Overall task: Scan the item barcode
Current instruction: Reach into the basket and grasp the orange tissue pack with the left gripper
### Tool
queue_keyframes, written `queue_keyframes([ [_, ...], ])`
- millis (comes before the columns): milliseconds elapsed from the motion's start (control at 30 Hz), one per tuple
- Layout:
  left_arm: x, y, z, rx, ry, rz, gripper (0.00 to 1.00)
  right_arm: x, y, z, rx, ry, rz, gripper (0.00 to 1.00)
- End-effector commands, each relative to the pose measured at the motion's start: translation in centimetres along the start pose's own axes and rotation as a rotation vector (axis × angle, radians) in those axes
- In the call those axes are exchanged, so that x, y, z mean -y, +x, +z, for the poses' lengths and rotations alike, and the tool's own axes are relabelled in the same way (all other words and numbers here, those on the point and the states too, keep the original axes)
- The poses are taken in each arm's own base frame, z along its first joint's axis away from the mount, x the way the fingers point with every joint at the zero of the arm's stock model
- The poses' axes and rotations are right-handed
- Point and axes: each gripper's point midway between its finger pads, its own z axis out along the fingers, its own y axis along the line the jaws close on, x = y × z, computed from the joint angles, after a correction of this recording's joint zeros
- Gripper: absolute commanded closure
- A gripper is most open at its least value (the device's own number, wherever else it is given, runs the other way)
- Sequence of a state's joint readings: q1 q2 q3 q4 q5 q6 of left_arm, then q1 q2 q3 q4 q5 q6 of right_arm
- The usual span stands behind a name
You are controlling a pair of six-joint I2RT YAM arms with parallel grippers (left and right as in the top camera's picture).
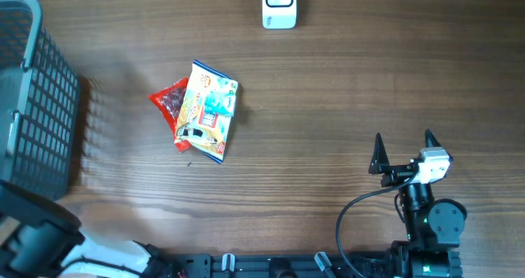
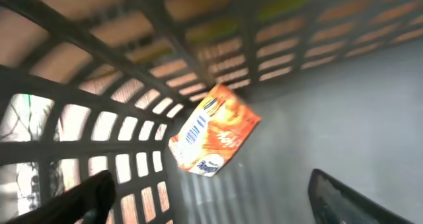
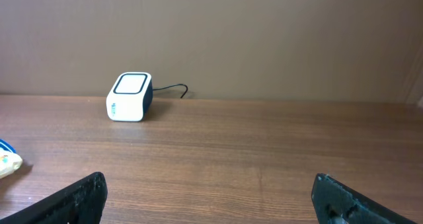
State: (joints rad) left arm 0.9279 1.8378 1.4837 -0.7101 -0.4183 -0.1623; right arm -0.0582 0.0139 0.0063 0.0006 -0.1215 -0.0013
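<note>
My left gripper picks up the orange tissue pack by its near end next, to lift it out of the basket and lay it on the table.
Through the left wrist camera I look inside the grey basket (image 2: 99, 72), where an orange tissue pack (image 2: 215, 131) shows its barcode side. It is near the lattice wall and free of my left gripper (image 2: 208, 197), which is open, its fingers wide apart and nothing between them. On the table lie a light printed packet (image 1: 207, 110) and, partly under it, a red packet (image 1: 171, 102). The white scanner (image 1: 279, 6) stands at the far edge, also visible as the scanner (image 3: 129, 96). My right gripper (image 1: 403, 143) is open over bare wood at the near right, empty (image 3: 208, 197).
The basket (image 1: 33, 106) fills the left edge of the table. The left arm's base (image 1: 33, 237) sits at the near left corner. An edge of a packet (image 3: 8, 161) shows at the left of the right wrist view.
</note>
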Motion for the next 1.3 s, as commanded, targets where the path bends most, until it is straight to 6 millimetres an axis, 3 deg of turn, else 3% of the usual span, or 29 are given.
queue_keyframes([
  [0, -1.2, 2.0, 4.0, -0.094, -0.039, -0.009, 0.08, 0.5, -0.2, 0.0, 0.008, 0.024, 0.007, 0.0],
  [167, -1.1, 3.6, 7.1, -0.158, -0.025, -0.017, 0.08, 0.5, -0.2, 0.0, 0.008, 0.024, 0.008, 0.0],
  [567, 0.6, 4.6, 9.7, -0.181, 0.019, -0.018, 0.12, 0.5, -0.2, 0.0, 0.008, 0.024, 0.007, 0.0],
  [600, 0.7, 4.4, 9.7, -0.173, 0.021, -0.02, 0.2, 0.5, -0.2, 0.0, 0.008, 0.024, 0.007, 0.0],
  [667, 0.7, 4.2, 9.7, -0.168, 0.022, -0.022, 0.51, 0.5, -0.2, 0.0, 0.008, 0.024, 0.008, 0.0],
  [733, 0.7, 4.3, 9.7, -0.169, 0.022, -0.022, 0.74, 0.5, -0.2, 0.0, 0.008, 0.024, 0.008, 0.0],
  [800, 0.7, 4.3, 9.7, -0.172, 0.021, -0.02, 0.92, 0.5, -0.2, 0.0, 0.008, 0.024, 0.008, 0.0],
  [900, 0.4, 4.4, 9.1, -0.178, 0.013, -0.017, 0.96, 0.5, -0.2, 0.0, 0.008, 0.024, 0.007, 0.0],
  [1000, 0.2, 3.4, 7.3, -0.151, 0.023, -0.02, 0.96, 0.5, -0.2, 0.0, 0.008, 0.024, 0.008, 0.0],
  [1067, 0.5, 1.8, 4.8, -0.091, 0.044, -0.025, 0.96, 0.5, -0.2, 0.0, 0.008, 0.024, 0.007, 0.0],
  [1167, 1.1, -1.6, -0.7, 0.053, 0.099, -0.04, 0.96, 0.5, -0.2, 0.0, 0.008, 0.024, 0.007, 0.0],
  [1267, 3.0, -5.5, -9.3, 0.268, 0.235, -0.059, 0.96, 0.5, -0.2, 0.0, 0.008, 0.024, 0.007, 0.0],
])
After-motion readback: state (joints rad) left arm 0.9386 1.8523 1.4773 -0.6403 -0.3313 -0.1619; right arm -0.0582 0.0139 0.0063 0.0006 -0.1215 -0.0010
